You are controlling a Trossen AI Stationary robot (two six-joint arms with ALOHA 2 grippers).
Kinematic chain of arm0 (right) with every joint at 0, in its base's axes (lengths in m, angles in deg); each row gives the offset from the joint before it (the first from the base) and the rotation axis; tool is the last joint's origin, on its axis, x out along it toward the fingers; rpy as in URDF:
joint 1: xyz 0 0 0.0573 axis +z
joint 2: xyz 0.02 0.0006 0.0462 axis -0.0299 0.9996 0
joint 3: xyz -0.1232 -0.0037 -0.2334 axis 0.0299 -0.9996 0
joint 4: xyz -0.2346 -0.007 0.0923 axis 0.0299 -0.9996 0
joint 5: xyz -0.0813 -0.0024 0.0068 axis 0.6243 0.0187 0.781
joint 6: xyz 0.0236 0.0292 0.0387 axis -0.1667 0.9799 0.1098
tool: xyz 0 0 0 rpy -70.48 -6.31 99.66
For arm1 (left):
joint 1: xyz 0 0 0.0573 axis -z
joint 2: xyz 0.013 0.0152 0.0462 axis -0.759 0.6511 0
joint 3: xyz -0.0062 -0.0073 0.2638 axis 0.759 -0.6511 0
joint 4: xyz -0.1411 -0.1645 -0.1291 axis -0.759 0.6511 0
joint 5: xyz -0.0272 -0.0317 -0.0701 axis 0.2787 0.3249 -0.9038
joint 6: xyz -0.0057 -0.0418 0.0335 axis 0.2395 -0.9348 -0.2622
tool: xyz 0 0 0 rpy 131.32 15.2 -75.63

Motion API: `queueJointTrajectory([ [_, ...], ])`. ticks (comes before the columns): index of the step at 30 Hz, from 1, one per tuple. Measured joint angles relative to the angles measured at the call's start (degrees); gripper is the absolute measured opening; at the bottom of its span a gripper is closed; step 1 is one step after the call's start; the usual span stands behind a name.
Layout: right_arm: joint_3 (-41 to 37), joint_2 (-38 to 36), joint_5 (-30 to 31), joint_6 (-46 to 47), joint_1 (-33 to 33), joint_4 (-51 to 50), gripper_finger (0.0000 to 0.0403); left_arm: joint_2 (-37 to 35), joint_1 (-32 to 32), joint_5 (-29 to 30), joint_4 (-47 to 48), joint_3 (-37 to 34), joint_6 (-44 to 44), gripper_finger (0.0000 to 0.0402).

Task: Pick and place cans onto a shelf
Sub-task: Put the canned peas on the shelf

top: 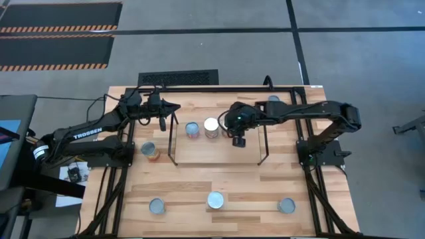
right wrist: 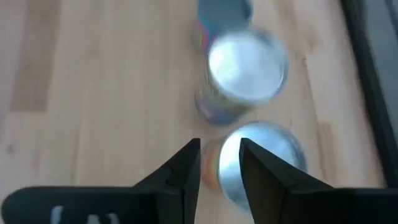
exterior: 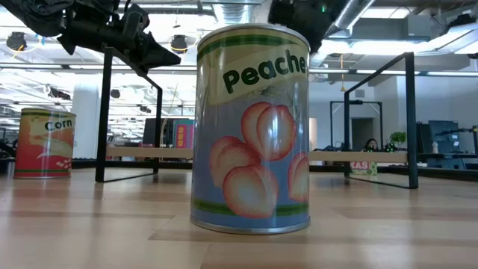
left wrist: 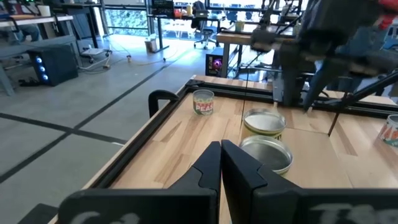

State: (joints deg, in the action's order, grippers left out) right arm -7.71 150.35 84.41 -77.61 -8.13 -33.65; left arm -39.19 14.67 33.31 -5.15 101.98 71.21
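The Peas can needs to go on the shelf. My right gripper should grab it by its rim next.
The light-wood shelf (top: 219, 149) with black wire ends stands mid-table. Three cans stand on its far left part: a silvery-blue-topped one (top: 192, 129), a white-topped one (top: 211, 127) and one partly hidden under my right gripper. My right gripper (top: 238, 137) hovers over the third can. Its fingers (right wrist: 219, 165) are a little apart with nothing between them, and all three cans (right wrist: 247, 65) show below. My left gripper (top: 167, 108) is shut and empty in the air by the shelf's left end, pointing at the cans (left wrist: 264, 122). It also shows in the low view (exterior: 160, 56).
A Corn can (top: 150, 151) stands left of the shelf. Three cans stand along the near edge: one at the left (top: 157, 206), the Peaches can (exterior: 252, 127) in the middle and one at the right (top: 286, 206). A Peas can (left wrist: 203, 101) stands at the far edge.
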Motion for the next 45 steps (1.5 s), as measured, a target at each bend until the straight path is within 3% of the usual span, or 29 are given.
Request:
queueJointTrajectory([
  [4, 1.9, -3.2, 0.7, -0.2, 0.8, -3.3, 0.0112, 0.0, 0.0, 0.0, 0.6, 0.0, 0.2, 0.0000],
  [11, -2.8, -11.6, 6.1, -0.4, 1.4, -3.4, 0.0012, 0.0, 0.0, -0.1, 1.0, 0.0, 0.3, 0.0000],
  [21, -21.0, -28.3, 5.8, -1.4, -5.4, 15.3, 0.0006, 0.0, 0.0, -1.1, -1.9, -1.9, 0.5, 0.0000],
  [28, -22.8, -36.6, 5.9, -1.3, -15.1, 13.4, 0.0004, 0.0, 0.0, -1.4, -6.4, -5.0, -1.0, 0.0000],
  [37, -22.8, -36.8, 6.1, 0.7, -31.6, 3.0, 0.0004, 0.0, 0.1, -1.8, -9.7, -6.3, -1.4, 0.0000],
  [45, -22.8, -31.3, 5.8, 3.8, -40.6, 0.5, 0.0005, 0.0, 0.0, -1.8, -10.5, -6.3, -0.9, 0.0000],
])
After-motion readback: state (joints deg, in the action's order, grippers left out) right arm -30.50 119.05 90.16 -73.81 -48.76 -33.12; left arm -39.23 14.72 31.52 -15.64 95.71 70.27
